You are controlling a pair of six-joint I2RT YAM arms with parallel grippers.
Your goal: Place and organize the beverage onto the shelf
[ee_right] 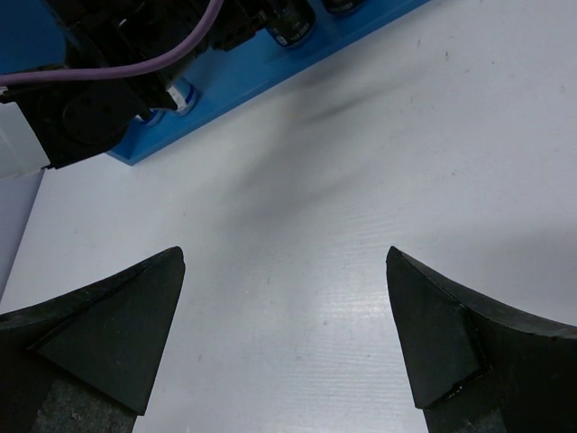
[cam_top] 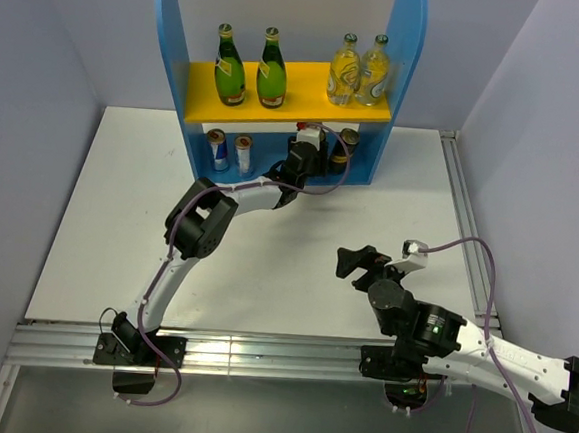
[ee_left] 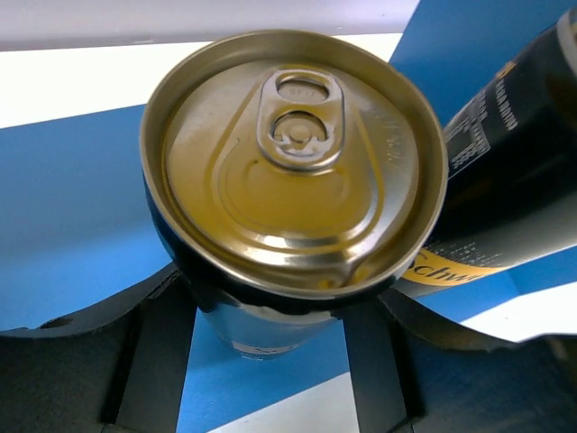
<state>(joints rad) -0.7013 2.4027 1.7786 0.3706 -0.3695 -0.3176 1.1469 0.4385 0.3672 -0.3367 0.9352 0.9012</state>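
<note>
My left gripper holds the black-gold can upright over the shelf's lower level. It should open now, because the can would stand.
The blue shelf [cam_top: 169, 27] stands at the back, with a yellow upper board [cam_top: 300, 82]. Two green bottles [cam_top: 230, 66] stand on its left part, two paler bottles [cam_top: 359, 72] on its right. Two silver-blue cans [cam_top: 229, 152] stand at the left of the lower tier. My left gripper [cam_top: 304, 158] reaches into that tier and is shut on an upright black-gold can [ee_left: 293, 171], a finger [ee_left: 162, 352] on each side. A second black-gold can [ee_left: 514, 171] stands close to its right, seen from the side. My right gripper [cam_top: 361, 262] is open and empty over the table.
The shelf's blue lower tier [ee_left: 72, 225] lies under the held can. In the right wrist view the shelf's base [ee_right: 261, 68] and my left arm [ee_right: 90, 99] are ahead, with white table [ee_right: 361, 180] between. Grey walls close in the table's sides.
</note>
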